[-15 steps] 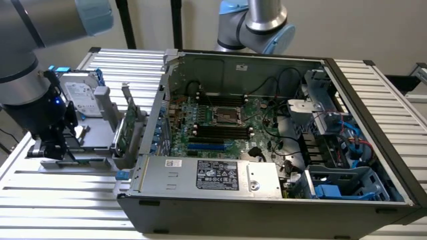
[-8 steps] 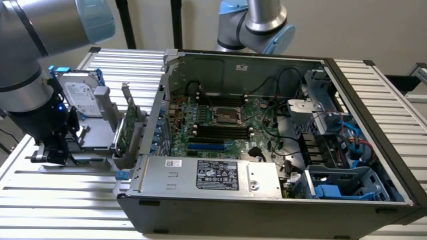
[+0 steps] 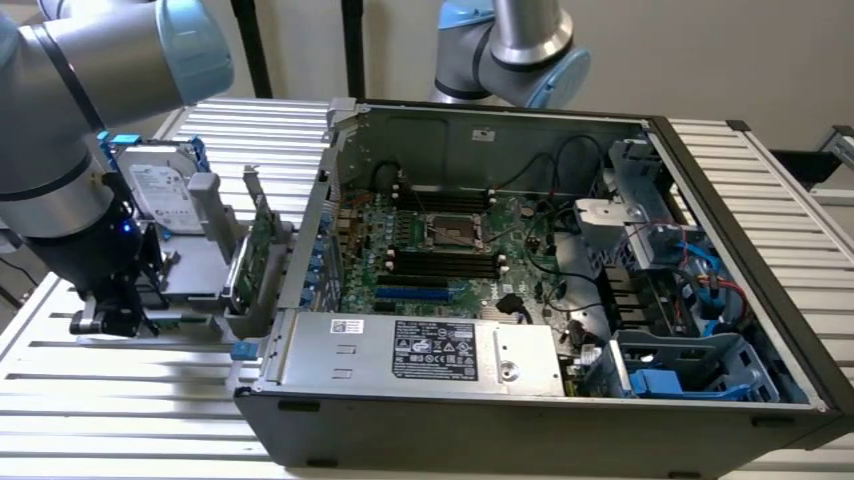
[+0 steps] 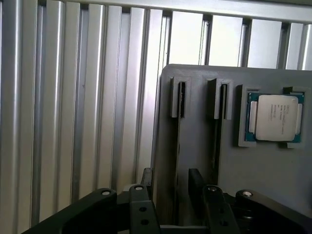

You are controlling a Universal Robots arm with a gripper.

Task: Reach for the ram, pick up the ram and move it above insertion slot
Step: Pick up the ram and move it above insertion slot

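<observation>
The gripper grabs the ram by the open middle of its upper edge (image 4: 176, 178) next, because a grey holder post wraps the end of the ram (image 4: 181, 102).
In the wrist view the ram (image 4: 181, 102) stands on edge in a slot of the grey holder (image 4: 273, 170), showing as a thin dark strip. A second thin stick (image 4: 223, 105) stands in the neighbouring slot. My gripper (image 4: 171, 181) is open, and its two dark fingers (image 4: 195, 179) stand one on each side of the first stick's near end without pressing it. In the exterior view the gripper (image 3: 114, 312) is low beside the holder, at that view's left. The black insertion slots (image 3: 441, 263) lie on the motherboard inside the open case, below the CPU socket (image 3: 454, 229).
A silver hard drive with blue rails (image 3: 160, 195) and a green expansion card (image 3: 258, 262) stand upright on the holder between the arm and the case wall (image 3: 310, 235). A CPU chip (image 4: 275, 117) lies in a holder recess. A blue slot (image 3: 411, 294) is below the black slots. A second arm (image 3: 514, 45) rises behind the case.
</observation>
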